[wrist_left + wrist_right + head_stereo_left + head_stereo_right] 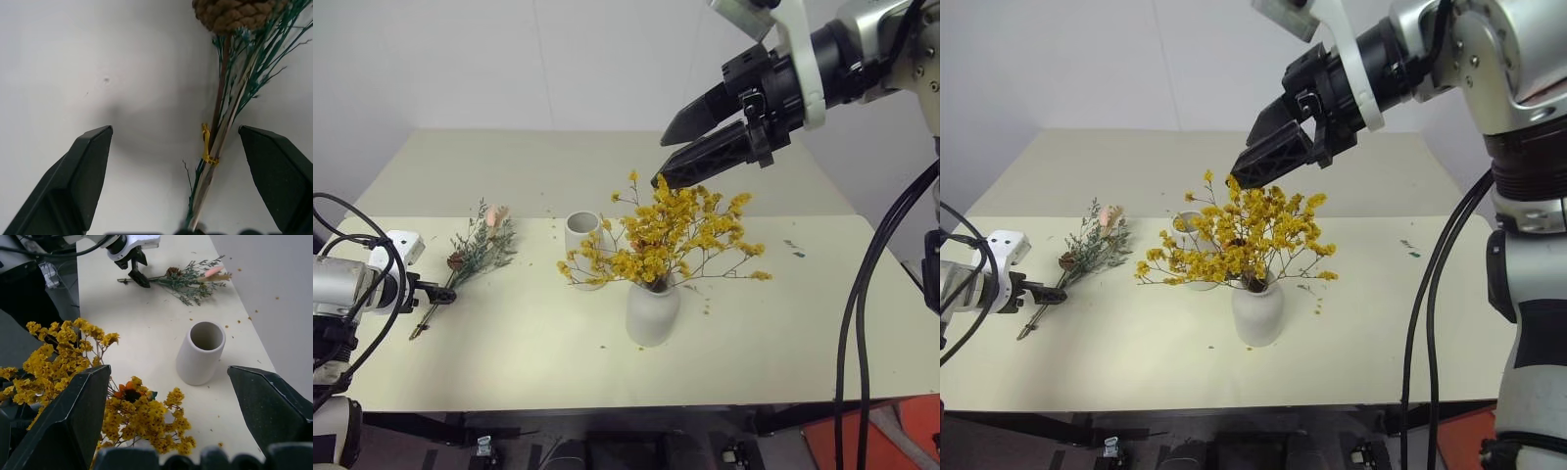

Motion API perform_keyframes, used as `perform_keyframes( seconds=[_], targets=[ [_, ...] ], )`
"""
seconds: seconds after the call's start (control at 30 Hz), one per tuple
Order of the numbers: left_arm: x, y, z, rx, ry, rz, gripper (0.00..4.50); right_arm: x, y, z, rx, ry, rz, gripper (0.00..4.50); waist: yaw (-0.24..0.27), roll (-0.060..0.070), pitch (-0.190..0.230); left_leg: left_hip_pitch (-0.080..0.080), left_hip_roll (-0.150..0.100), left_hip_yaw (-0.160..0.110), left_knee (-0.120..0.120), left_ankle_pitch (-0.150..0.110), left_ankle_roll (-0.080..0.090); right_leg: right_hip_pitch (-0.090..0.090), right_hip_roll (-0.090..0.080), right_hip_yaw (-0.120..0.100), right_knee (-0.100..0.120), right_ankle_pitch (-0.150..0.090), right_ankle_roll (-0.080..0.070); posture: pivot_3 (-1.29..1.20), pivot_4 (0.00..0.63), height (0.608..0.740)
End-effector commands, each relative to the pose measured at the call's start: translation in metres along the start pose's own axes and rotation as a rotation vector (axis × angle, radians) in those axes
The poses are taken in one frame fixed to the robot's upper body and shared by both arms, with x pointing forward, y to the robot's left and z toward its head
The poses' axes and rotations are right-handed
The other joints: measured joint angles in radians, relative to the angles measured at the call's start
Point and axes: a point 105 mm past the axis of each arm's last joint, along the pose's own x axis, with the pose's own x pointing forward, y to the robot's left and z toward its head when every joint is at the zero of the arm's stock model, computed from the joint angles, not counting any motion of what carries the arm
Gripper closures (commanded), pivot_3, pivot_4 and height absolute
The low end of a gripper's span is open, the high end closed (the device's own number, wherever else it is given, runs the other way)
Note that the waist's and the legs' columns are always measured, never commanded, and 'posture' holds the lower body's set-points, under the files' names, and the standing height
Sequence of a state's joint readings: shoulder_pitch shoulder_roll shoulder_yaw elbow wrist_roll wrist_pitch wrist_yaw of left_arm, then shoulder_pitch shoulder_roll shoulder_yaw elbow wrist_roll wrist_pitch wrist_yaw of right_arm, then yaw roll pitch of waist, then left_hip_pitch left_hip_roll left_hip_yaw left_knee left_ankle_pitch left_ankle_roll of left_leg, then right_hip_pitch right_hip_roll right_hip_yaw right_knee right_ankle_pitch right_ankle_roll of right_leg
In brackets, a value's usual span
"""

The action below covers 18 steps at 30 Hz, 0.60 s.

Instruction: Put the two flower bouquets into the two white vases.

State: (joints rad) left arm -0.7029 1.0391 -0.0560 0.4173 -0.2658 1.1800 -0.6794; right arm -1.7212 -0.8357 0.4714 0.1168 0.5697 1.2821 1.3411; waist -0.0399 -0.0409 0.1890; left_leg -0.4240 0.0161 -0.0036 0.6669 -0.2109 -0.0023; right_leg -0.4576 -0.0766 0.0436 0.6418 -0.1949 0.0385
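Note:
My left gripper is to pick up the sprig bouquet (481,247) by its tied stems next, so that the bouquet can stand in the empty taller white vase (582,238).
The yellow bouquet (661,240) stands upright in the squat white vase (652,315) at the table's middle. Just behind and to its left, the taller white vase (581,233) is empty, as its mouth (206,335) shows. The grey-green sprig bouquet (481,247) with its pink bloom lies flat on the table at the left. My left gripper (176,129) is open low over that bunch's tied stems (215,142), which lie between the fingers without touching them. My right gripper (661,160) hangs open above the yellow blooms, holding nothing.
The cream table (803,333) has its front edge close to me. Yellow petal crumbs and small dark marks (793,251) are scattered on it. A pine cone (234,14) sits in the sprig bunch. Black cables (862,294) hang at the right.

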Motion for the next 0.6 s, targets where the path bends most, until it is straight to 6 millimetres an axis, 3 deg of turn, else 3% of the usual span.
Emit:
perform_keyframes(
  seconds=[0.03,0.07,0.17,0.3,0.57,0.6],
  targets=[
    [-0.005,-0.007,0.010,0.033,-0.003,-0.028,0.00,-0.002,-0.003,0.005,-0.018,0.000,-0.024,0.01,-0.002,0.000,0.000,0.000,0.000,0.000,0.000,0.000,0.000,0.000,0.000,0.000,0.000,0.000,0.000,0.00,0.150,0.740],
    [-0.003,-0.010,0.010,0.032,0.005,-0.036,0.00,0.000,-0.007,0.006,-0.015,0.000,-0.028,0.01,-0.002,0.000,0.000,0.000,0.000,0.000,0.000,0.000,0.000,0.000,0.000,0.000,0.000,0.000,0.000,0.00,0.150,0.740],
    [-0.002,-0.023,0.010,0.042,0.021,-0.088,0.57,0.001,-0.012,0.004,-0.008,-0.001,-0.031,0.00,-0.005,0.000,0.000,0.000,0.000,0.000,0.001,0.000,0.000,0.000,0.000,0.000,0.001,0.000,0.000,0.00,0.150,0.740],
    [-0.001,-0.032,0.010,0.035,0.045,-0.108,1.85,0.000,-0.015,0.001,-0.004,0.004,-0.034,0.00,-0.005,0.000,0.000,-0.001,0.000,0.000,0.001,0.000,0.000,0.000,0.000,0.000,0.005,0.000,0.000,0.00,0.150,0.740],
    [-0.007,-0.031,0.003,0.037,0.071,-0.085,4.35,-0.003,-0.022,-0.002,-0.004,0.012,-0.046,0.00,-0.005,0.000,0.000,0.000,0.000,0.000,0.001,0.000,0.000,0.000,0.000,0.001,0.004,0.000,0.000,0.00,0.150,0.740],
    [-0.007,-0.032,0.005,0.037,0.062,-0.086,4.47,-0.004,-0.022,-0.002,-0.005,0.013,-0.046,0.00,-0.005,0.000,0.000,0.000,0.000,0.000,0.001,0.000,0.000,0.000,0.000,0.001,0.004,0.000,0.000,0.00,0.150,0.740]
  ],
)
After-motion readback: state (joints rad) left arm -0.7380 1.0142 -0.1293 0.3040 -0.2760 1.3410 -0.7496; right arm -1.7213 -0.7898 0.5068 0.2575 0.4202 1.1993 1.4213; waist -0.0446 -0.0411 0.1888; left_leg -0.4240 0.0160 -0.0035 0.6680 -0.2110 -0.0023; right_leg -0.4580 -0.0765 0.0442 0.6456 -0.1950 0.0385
